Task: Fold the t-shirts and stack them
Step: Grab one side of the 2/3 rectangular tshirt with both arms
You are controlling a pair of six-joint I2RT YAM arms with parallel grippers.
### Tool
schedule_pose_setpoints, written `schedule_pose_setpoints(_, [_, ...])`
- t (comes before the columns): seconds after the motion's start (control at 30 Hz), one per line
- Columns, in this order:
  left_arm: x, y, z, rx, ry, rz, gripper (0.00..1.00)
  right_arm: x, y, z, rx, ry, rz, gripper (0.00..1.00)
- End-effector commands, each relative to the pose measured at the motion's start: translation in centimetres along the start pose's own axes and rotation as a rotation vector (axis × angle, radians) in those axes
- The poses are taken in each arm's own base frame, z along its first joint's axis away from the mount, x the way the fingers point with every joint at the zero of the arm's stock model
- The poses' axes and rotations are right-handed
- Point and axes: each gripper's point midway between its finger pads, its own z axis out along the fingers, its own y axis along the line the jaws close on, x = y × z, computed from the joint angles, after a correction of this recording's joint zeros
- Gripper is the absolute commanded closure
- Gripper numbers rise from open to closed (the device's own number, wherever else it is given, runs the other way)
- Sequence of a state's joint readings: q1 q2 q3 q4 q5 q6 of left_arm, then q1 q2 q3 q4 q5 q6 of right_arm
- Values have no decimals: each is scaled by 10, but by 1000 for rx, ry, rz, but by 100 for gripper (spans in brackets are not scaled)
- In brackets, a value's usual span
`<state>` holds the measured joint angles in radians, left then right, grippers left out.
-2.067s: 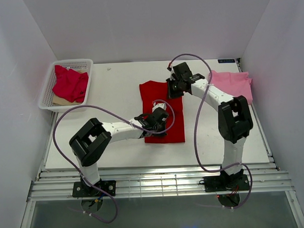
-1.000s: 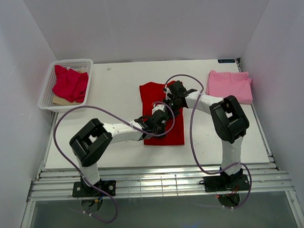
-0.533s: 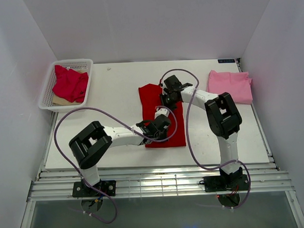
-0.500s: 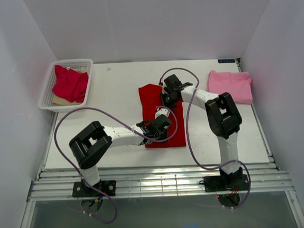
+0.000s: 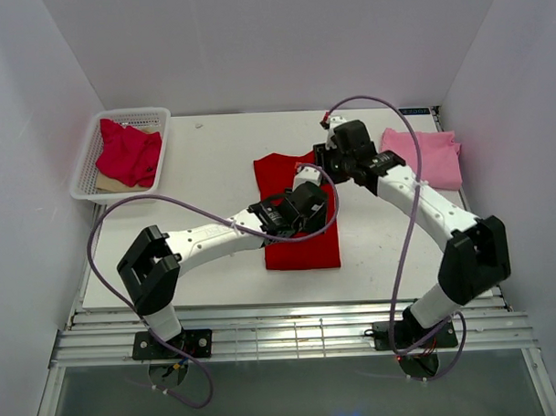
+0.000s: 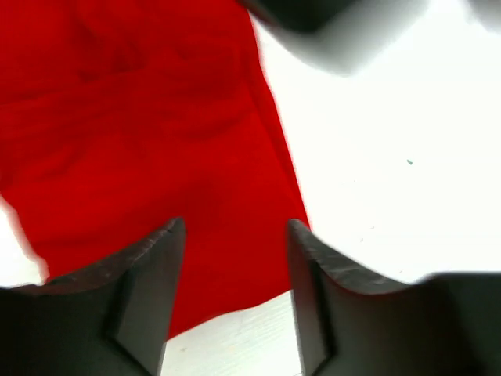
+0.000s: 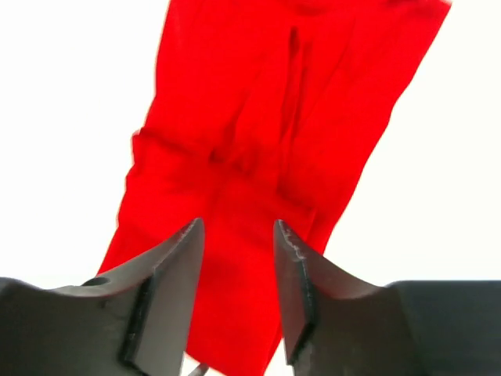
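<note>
I should next use my left gripper to grab the bright red t-shirt by the near edge of its strip (image 5: 281,265) (image 6: 171,332) and fold it, and leave the t-shirt's other corner for my right gripper.
The bright red t-shirt (image 5: 302,248) lies as a long folded strip in the middle of the table. My left gripper (image 5: 307,196) hovers over its middle, open, nothing between its fingers; the left wrist view shows red cloth (image 6: 156,117) below the gripper (image 6: 235,235). My right gripper (image 5: 324,165) hangs over the strip's far right corner, also open and empty, with the creased shirt (image 7: 266,117) beneath the gripper (image 7: 236,235). A folded light pink t-shirt (image 5: 422,155) lies at the back right. A crumpled crimson t-shirt (image 5: 128,151) sits in the basket.
The white mesh basket (image 5: 87,171) stands at the back left corner, with something tan (image 5: 108,184) under the crimson shirt. White walls close in the table on three sides. Purple cables loop from both arms above the table.
Both grippers, shut on the red shirt before, have opened and risen off it. The right arm has stretched out to the right; the left gripper moved up over the strip's middle.
</note>
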<state>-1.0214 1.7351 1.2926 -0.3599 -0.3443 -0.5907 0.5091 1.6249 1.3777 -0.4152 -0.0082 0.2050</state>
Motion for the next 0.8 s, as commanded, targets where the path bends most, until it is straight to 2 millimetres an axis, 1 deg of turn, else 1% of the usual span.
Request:
schedule_pose_setpoints(0.0, [-4, 43, -32, -194, 13, 5, 26, 77, 1, -10, -11, 150, 64, 50])
schedule_pose_setpoints(0.03, [16, 57, -32, -239, 68, 5, 21, 88, 3, -17, -24, 162, 76, 50])
schedule_pose_setpoints(0.07, [26, 63, -31, -257, 92, 2, 18, 102, 2, -18, -26, 183, 87, 49])
schedule_pose_setpoints(0.1, [36, 70, -31, -273, 115, -1, 8, 131, -1, -19, -19, 239, 112, 47])
schedule_pose_setpoints(0.13, [54, 81, -30, -300, 153, 5, 8, 142, -1, -20, -19, 254, 121, 47])
schedule_pose_setpoints(0.2, [68, 88, -33, -314, 176, -19, 7, 155, 0, -27, -26, 259, 136, 46])
schedule_pose_setpoints(0.23, [80, 96, -34, -328, 197, -19, 7, 167, -2, -31, -18, 272, 157, 41])
schedule_pose_setpoints(0.3, [85, 99, -36, -333, 199, -32, 7, 175, -3, -33, -18, 270, 171, 39])
schedule_pose_setpoints(0.33, [88, 100, -35, -332, 200, -33, 7, 183, -4, -35, -15, 281, 180, 39])
schedule_pose_setpoints(0.37, [95, 105, -35, -343, 212, -29, 7, 187, -5, -35, -12, 287, 185, 38])
schedule_pose_setpoints(0.43, [101, 108, -34, -354, 222, -34, 7, 196, -7, -35, -7, 298, 199, 38])
schedule_pose_setpoints(0.63, [114, 110, -32, -351, 243, -63, 7, 205, -5, -32, -19, 307, 220, 38])
schedule_pose_setpoints(0.7, [120, 112, -32, -353, 257, -64, 7, 211, -4, -31, -24, 322, 228, 38])
schedule_pose_setpoints(0.77, [125, 109, -30, -335, 269, -77, 7, 216, -4, -29, -24, 337, 233, 38])
